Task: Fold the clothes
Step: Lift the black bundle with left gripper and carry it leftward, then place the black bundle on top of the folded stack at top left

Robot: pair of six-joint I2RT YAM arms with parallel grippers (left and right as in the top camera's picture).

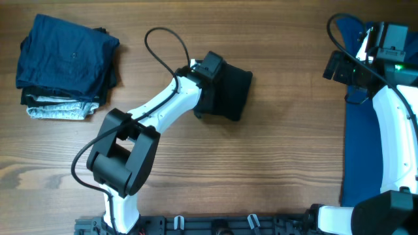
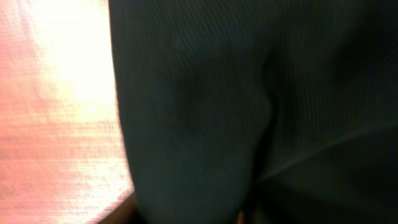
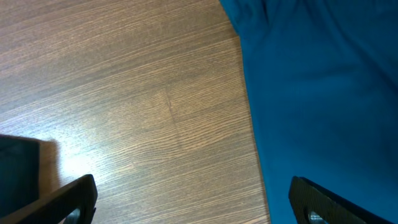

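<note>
Next, my left gripper grabs the folded black shirt by its edge facing the stack [image 1: 206, 96] [image 2: 189, 202] and keeps the bundle together to lay it on top.
A black shirt [image 1: 230, 91] lies folded into a compact bundle at the table's middle. My left gripper [image 1: 211, 68] rests on its left edge, and its fingertips are hidden by the wrist and the fabric. In the left wrist view the dark fabric [image 2: 249, 93] fills most of the frame and no fingers show. A bright blue shirt [image 1: 363, 150] lies flat along the right edge, and it also shows in the right wrist view [image 3: 323, 93]. My right gripper [image 1: 336, 67] is open and empty, and it hovers [image 3: 193, 205] over the bare table at the blue shirt's left edge.
A stack of folded clothes [image 1: 65, 59], dark blue on top with grey beneath, sits at the far left corner. The left arm's black cable [image 1: 163, 39] loops over the table behind the black shirt. Bare wood [image 1: 294, 143] lies between the two shirts.
</note>
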